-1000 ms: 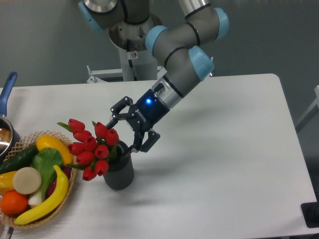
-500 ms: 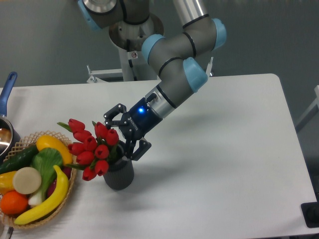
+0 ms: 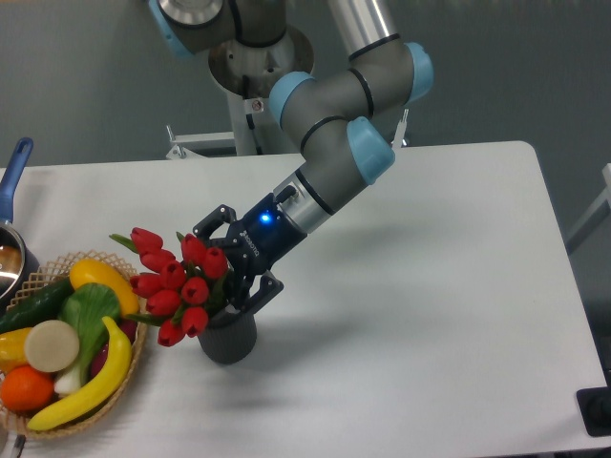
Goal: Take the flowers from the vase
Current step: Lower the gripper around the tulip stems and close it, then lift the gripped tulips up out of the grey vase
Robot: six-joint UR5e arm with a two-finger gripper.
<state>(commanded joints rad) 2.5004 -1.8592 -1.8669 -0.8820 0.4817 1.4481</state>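
I need to grab the flowers next by their green stems, just below the red buds, so that my gripper can lift the flowers point(image 3: 175, 283) from the vase point(image 3: 229, 337).
The flowers point(image 3: 175, 283), a bunch of red tulip buds with green stems and leaves, stand in the vase point(image 3: 229, 337), a small dark grey cylinder at the table's front left. The buds lean left, out over the vase's rim. My gripper point(image 3: 232, 269) comes in from the upper right at a slant. Its fingers are spread open around the right side of the bunch, just above the vase's mouth. One finger lies behind the top buds, the other at the vase's right rim. The stems inside the vase are hidden.
A wicker basket point(image 3: 124, 374) of fruit and vegetables, with a banana point(image 3: 91, 386), sits right next to the vase on the left. A pot with a blue handle point(image 3: 11, 176) is at the far left edge. The white table point(image 3: 410, 315) spreads to the right.
My gripper has moved down and to the left, from beside the bunch to around its right side at the vase's mouth. The flowers and the vase have not moved.
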